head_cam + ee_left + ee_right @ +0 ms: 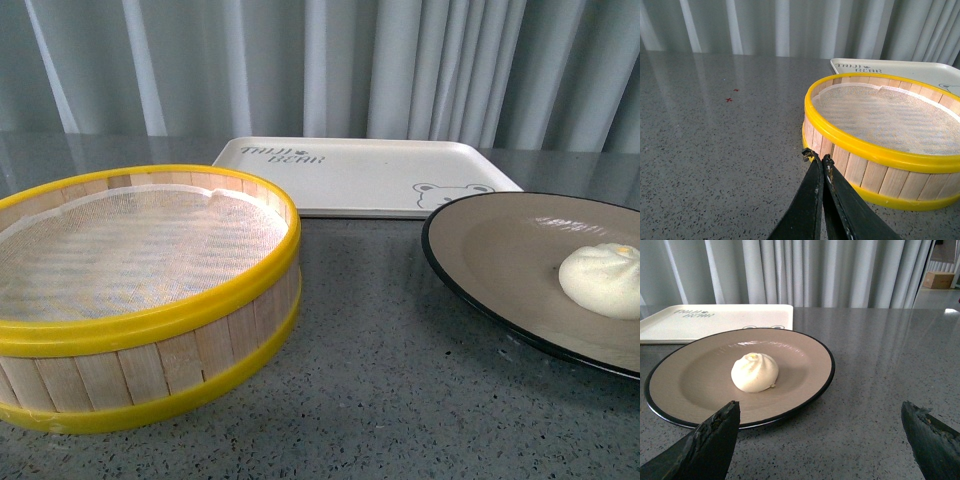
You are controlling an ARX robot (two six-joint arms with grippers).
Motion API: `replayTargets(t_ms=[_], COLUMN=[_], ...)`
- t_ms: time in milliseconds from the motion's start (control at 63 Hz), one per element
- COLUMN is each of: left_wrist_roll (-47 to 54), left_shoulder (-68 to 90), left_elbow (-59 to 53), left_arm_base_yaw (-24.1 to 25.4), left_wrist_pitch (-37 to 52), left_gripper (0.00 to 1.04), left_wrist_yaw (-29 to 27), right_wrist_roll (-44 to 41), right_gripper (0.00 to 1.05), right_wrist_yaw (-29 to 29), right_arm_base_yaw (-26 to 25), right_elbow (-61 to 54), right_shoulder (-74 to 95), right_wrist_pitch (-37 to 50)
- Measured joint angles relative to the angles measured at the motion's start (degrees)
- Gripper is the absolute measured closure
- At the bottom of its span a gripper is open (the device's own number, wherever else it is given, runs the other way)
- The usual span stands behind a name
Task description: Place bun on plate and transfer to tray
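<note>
My right gripper grabs the beige plate by its black rim next, to transfer the bun to the tray.
The cream-white bun lies on the beige plate with a black rim, at the right of the grey table. Behind it lies the cream tray with grey lettering and a bear face. My right gripper is open, its black fingers wide apart near the plate's rim, with nothing between them. My left gripper is shut and empty, its tips close to the outer wall of the steamer basket. Neither arm shows in the front view.
A round wooden steamer basket with yellow rims and a white cloth liner stands at the left of the table. Two small red marks sit on the tabletop. Pale curtains hang behind the table.
</note>
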Motion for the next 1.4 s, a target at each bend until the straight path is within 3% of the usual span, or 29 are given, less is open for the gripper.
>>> replayTargets(t_ms=[79,365,413,508,571,619,683,794,905,952,1032,1206,1397], left_wrist_roll=[-0.07,-0.07,-0.07,-0.07,-0.04,0.00,-0.04,-0.02,-0.04,-0.02,-0.02,-0.02,-0.02], left_shoulder=[0.00,0.00,0.00,0.00,0.00,0.00,0.00,-0.02,-0.02,-0.02,-0.02,-0.02,-0.02], left_elbow=[0.00,0.00,0.00,0.00,0.00,0.00,0.00,0.00,0.00,0.00,0.00,0.00,0.00], left_arm_base_yaw=[0.00,0.00,0.00,0.00,0.00,0.02,0.00,0.00,0.00,0.00,0.00,0.00,0.00], left_wrist_pitch=[0.00,0.00,0.00,0.00,0.00,0.00,0.00,0.00,0.00,0.00,0.00,0.00,0.00], left_gripper=[0.97,0.41,0.34,0.18,0.06,0.05,0.07,0.07,0.07,0.07,0.07,0.07,0.07], left_wrist_yaw=[0.00,0.02,0.02,-0.04,0.02,0.02,-0.20,0.02,-0.02,-0.02,-0.02,0.00,0.00], right_wrist_roll=[0.00,-1.33,-5.51,-11.91,-13.33,-13.70,-12.92,-5.70,5.92,14.60,24.55,43.36,50.71], right_gripper=[0.09,0.09,0.09,0.09,0.09,0.09,0.09,0.09,0.09,0.09,0.09,0.09,0.09], right_wrist_yaw=[0.00,1.27,7.08,15.19,16.74,16.06,12.46,0.72,-9.77,-14.78,-20.20,-29.03,-31.12], right_arm_base_yaw=[0.00,0.57,3.87,13.35,17.66,17.92,14.56,0.28,-11.93,-17.11,-21.97,-24.22,-21.81], right_elbow=[0.00,0.22,1.33,2.47,4.39,6.71,9.66,17.44,25.51,29.35,32.92,35.76,36.48], right_shoulder=[0.00,0.37,2.03,5.97,7.93,8.96,12.15,27.93,42.66,50.23,58.31,67.10,71.04], right_wrist_pitch=[0.00,-0.98,-4.15,-2.54,-0.48,0.76,4.83,16.46,13.86,11.47,8.79,4.50,4.72])
